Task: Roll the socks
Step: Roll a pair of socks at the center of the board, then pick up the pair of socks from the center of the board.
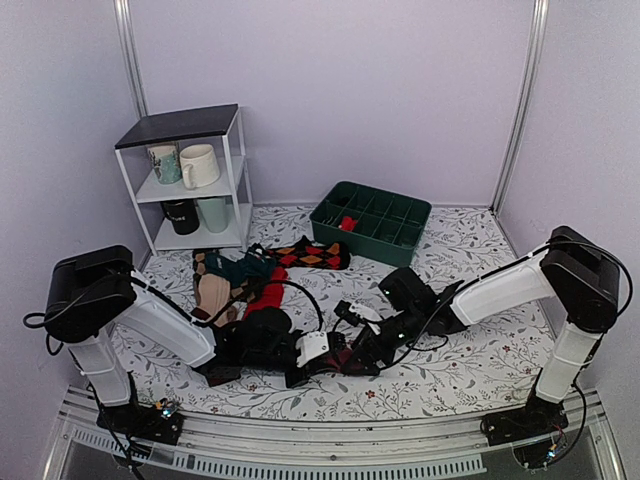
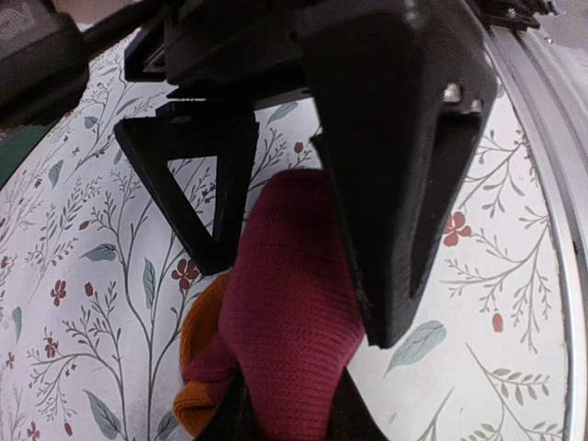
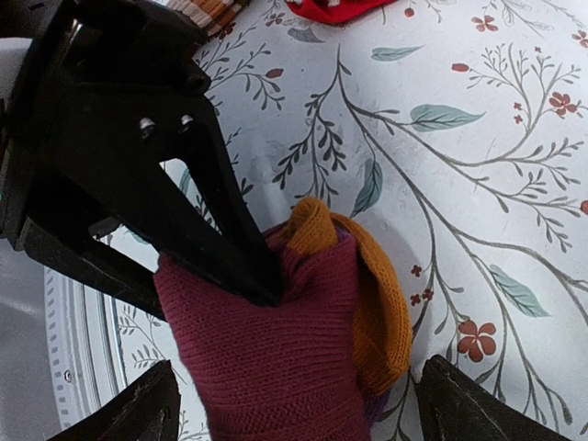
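My right fingers reach past the maroon bundle's top on both sides, so I should close. Closing now would hold it.
A maroon sock [image 2: 294, 303] with an orange toe [image 2: 197, 340] is bunched into a short thick bundle on the flowered tablecloth. My left gripper [image 2: 289, 418] is shut on it, its dark fingers pinching the maroon knit from both sides. In the right wrist view the same bundle [image 3: 276, 358] shows its orange end [image 3: 377, 303], and the left gripper [image 3: 262, 280] bites into its top. My right gripper [image 3: 308, 413] stands wide open, one finger on each side of the bundle and neither touching it. From above, both grippers [image 1: 335, 355] [image 1: 372, 340] meet at the near middle and hide most of the sock.
A pile of other socks [image 1: 240, 285] lies at centre left, with an argyle one [image 1: 310, 253] behind it. A green divided bin [image 1: 372, 218] stands at the back. A white shelf [image 1: 190, 180] with mugs fills the back left. A metal rail [image 1: 320, 440] runs along the near edge.
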{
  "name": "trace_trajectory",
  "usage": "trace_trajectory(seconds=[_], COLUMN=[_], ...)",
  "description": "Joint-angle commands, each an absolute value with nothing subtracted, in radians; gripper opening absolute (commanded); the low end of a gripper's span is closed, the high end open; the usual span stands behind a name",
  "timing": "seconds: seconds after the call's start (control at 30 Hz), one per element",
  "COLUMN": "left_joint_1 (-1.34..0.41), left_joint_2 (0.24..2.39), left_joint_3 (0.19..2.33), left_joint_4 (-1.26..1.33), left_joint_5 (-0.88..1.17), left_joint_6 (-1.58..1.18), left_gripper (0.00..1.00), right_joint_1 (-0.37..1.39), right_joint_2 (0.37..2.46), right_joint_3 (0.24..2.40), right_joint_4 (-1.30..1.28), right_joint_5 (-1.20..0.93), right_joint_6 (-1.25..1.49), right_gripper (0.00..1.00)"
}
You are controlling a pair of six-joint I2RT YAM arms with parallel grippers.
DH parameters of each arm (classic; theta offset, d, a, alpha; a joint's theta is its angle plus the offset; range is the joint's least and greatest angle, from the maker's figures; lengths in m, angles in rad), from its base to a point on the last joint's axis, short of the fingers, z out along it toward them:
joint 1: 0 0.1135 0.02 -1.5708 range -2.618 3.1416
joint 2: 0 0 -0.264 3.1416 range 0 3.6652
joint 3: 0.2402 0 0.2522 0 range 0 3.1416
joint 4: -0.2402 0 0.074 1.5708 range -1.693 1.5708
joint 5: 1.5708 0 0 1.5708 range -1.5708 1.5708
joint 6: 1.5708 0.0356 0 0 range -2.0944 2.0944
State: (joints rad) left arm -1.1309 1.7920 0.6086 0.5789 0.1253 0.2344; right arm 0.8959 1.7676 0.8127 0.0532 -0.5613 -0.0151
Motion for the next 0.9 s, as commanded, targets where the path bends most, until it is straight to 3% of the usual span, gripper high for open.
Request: trace_trajectory(seconds=[0.0,0.1,0.43,0.6,0.73,0.87], left_joint_1=[-1.124,-1.123,-1.122,-1.124,-1.126,-1.126], left_joint_2=[1.85,1.852,1.854,1.835,1.768,1.633], left_joint_3=[0.571,0.572,0.576,0.571,0.546,0.497], left_joint_4=[0.373,0.374,0.372,0.398,0.44,0.488], left_joint_5=[0.151,0.152,0.146,0.103,0.027,-0.08], left_joint_6=[0.224,0.224,0.224,0.222,0.249,0.268], left_gripper=[0.0,0.0,0.0,0.0,0.14,0.29], right_joint_1=[0.89,0.89,0.89,0.89,0.889,0.881], right_joint_2=[1.819,1.825,1.871,1.896,1.91,1.896], right_joint_3=[0.788,0.78,0.786,0.805,0.814,0.813], right_joint_4=[0.076,0.081,0.073,0.07,0.068,0.071], right_joint_5=[-0.563,-0.589,-0.668,-0.647,-0.629,-0.606], right_joint_6=[-0.005,0.027,0.034,0.055,0.072,0.093], right_gripper=[0.9,0.86,0.44,0.13,0.01,0.0])
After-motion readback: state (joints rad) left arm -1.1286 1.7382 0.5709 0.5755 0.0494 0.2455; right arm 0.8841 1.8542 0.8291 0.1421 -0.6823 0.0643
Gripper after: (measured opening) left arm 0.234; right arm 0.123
